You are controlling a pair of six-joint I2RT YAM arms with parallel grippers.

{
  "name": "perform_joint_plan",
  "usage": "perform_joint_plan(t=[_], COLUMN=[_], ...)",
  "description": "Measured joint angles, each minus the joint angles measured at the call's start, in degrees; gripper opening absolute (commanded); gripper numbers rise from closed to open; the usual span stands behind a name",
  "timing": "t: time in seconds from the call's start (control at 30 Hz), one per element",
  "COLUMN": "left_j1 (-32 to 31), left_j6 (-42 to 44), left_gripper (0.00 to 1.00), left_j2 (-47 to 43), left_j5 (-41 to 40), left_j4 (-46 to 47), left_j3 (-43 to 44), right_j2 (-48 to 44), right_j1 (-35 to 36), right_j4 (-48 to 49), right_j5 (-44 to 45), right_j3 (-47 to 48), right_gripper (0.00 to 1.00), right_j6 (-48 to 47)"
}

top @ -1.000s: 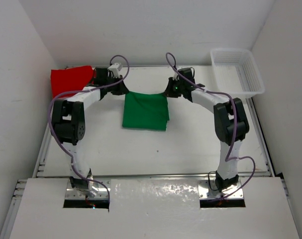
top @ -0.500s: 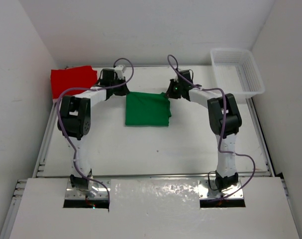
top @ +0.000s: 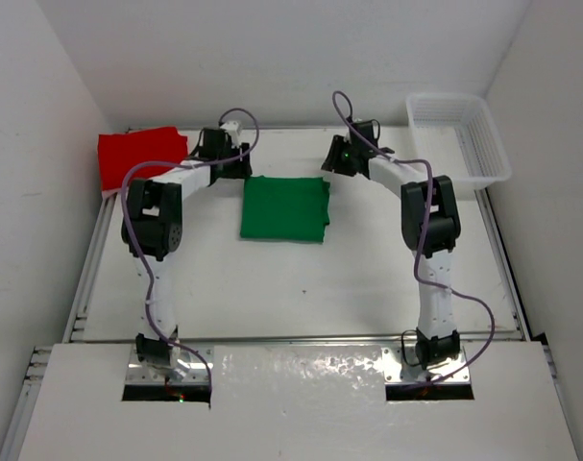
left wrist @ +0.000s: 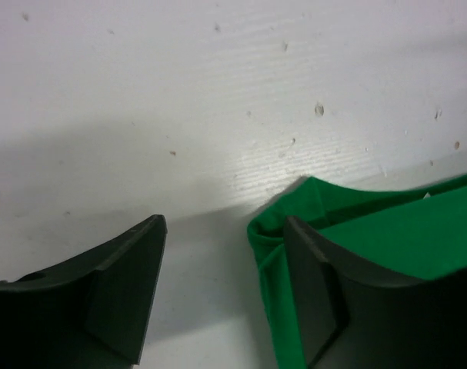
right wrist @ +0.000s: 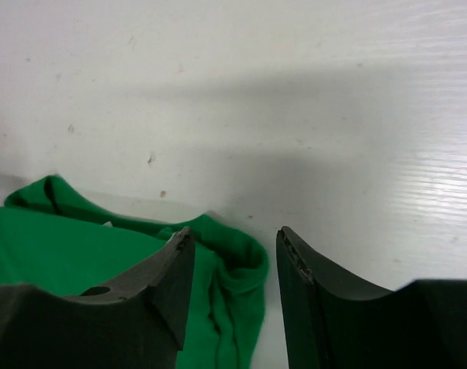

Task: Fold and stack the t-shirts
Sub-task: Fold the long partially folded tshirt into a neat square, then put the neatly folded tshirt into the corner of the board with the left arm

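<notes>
The robot's left gripper needs to grab the green t-shirt next by its side edge facing the red t-shirt (top: 142,157). Then the robot carries it there still folded and stacks it.
A green t-shirt (top: 284,209) lies folded into a flat rectangle in the middle of the table. My left gripper (top: 239,167) is at its far left corner and stands open. In the left wrist view that corner (left wrist: 371,240) rests on the table against the right finger (left wrist: 318,296), and the gripper (left wrist: 224,223) holds nothing. My right gripper (top: 329,167) is open at the far right corner. The bunched green corner (right wrist: 237,265) lies loose between its open jaws. A red t-shirt (top: 142,157) lies folded at the far left.
A white mesh basket (top: 493,144) stands at the far right corner. White walls close in the table at the back and on both sides. Purple cables loop over both arms.
Both grippers were shut on the green shirt's far corners and have opened, letting the cloth settle flat. Both arms reached farther toward the back.
</notes>
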Motion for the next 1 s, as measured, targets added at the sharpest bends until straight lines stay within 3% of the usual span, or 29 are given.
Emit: perform_joint_plan(t=[0.03,0.2,0.33,0.53,0.87,1.0], left_j1=[0.2,1.5,2.6,1.1,-0.7,-1.0], left_j6=[-0.1,-0.3,0.0,-2.0,-8.1,-11.0], left_gripper=[0.68,0.71,0.77,0.82,0.78,0.66], left_j2=[0.1,-1.0,-8.7,-11.7,-8.2,-5.9], left_j5=[-0.5,0.2,3.2,10.2,16.8,21.7], left_j4=[-1.1,-4.8,-5.7,-6.2,-2.1,2.4], left_j3=[1.0,5.0,-3.9,-14.1,-15.9,-15.8], right_j2=[0.0,-2.6,-9.2,-11.7,-10.8,-10.8], right_j1=[-0.1,-0.3,0.9,4.6,5.4,5.1], right_j4=[-1.2,-5.1,-7.1,-7.1,-2.8,1.3], right_j5=[0.8,2.4,2.0,-0.6,-3.9,-5.7], right_j3=[0.5,-1.9,-11.2,-17.9,-20.3,-22.1], right_gripper=[0.46,0.55,0.63,0.62,0.59,0.59], right_j6=[-0.7,-3.4,-4.2,-2.7,1.7,4.2])
